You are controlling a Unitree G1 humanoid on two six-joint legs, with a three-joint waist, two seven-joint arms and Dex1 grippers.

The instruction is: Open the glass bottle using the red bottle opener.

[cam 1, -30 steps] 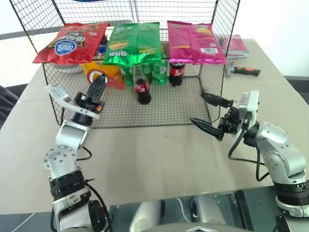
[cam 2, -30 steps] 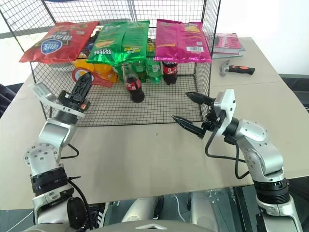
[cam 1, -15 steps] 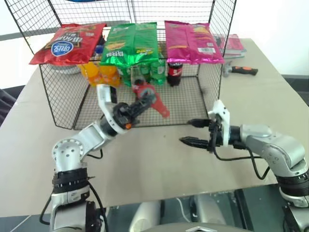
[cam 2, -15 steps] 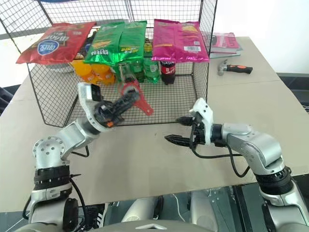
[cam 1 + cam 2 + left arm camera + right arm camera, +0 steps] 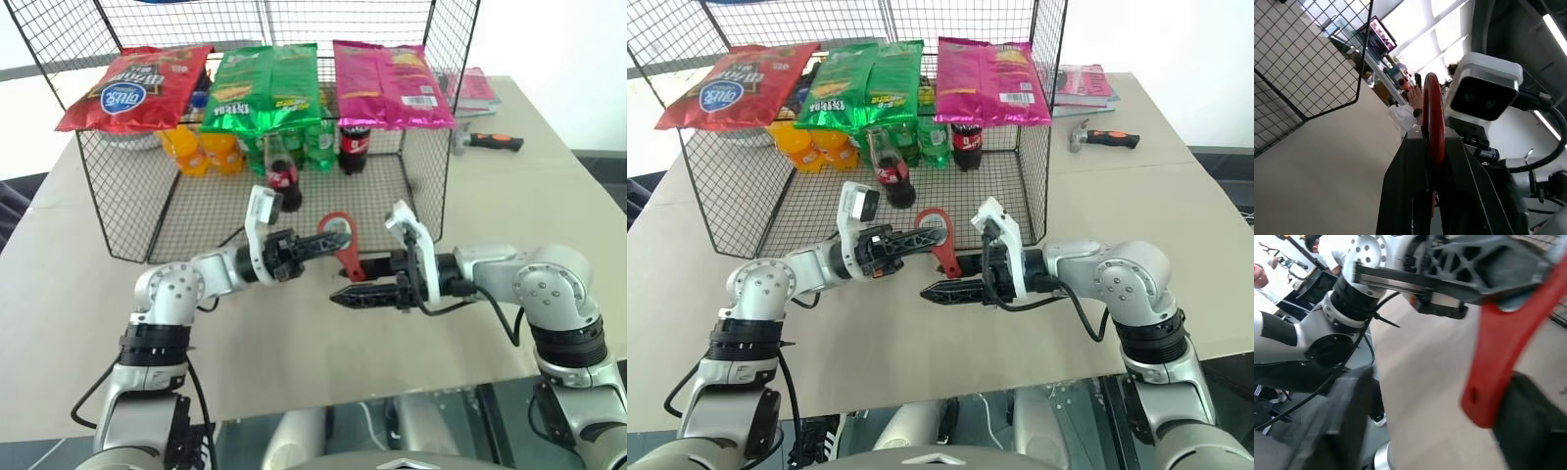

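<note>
My right gripper should grab the handle's bare lower end (image 5: pixel 354 269) next. The fingers of my left gripper cover the red bottle opener at its ring.
The glass bottle (image 5: pixel 284 182) stands upright on the mesh floor of the wire rack (image 5: pixel 127 211), near its front. In front of the rack my left gripper (image 5: pixel 328 242) is shut on the red bottle opener (image 5: pixel 341 245) across its ring head, holding it above the table with the ring up. My right gripper (image 5: pixel 355 280) points left at it from the other side. Its two fingers stand apart on either side of the handle's lower end. In the right wrist view the handle tip (image 5: pixel 1484 406) rests against one finger (image 5: pixel 1533 416), and the other is well clear.
Three chip bags lie on the rack's middle shelf (image 5: pixel 274 83). Behind the glass bottle stand orange bottles (image 5: pixel 196 152), green bottles (image 5: pixel 315 142) and a squat dark cola bottle (image 5: pixel 355 147). A hammer (image 5: pixel 495 142) and books (image 5: pixel 475 88) lie at the back right.
My left gripper has swung the opener right and down, out in front of the rack. My right gripper has moved left to it, and its fingers have narrowed around the handle.
</note>
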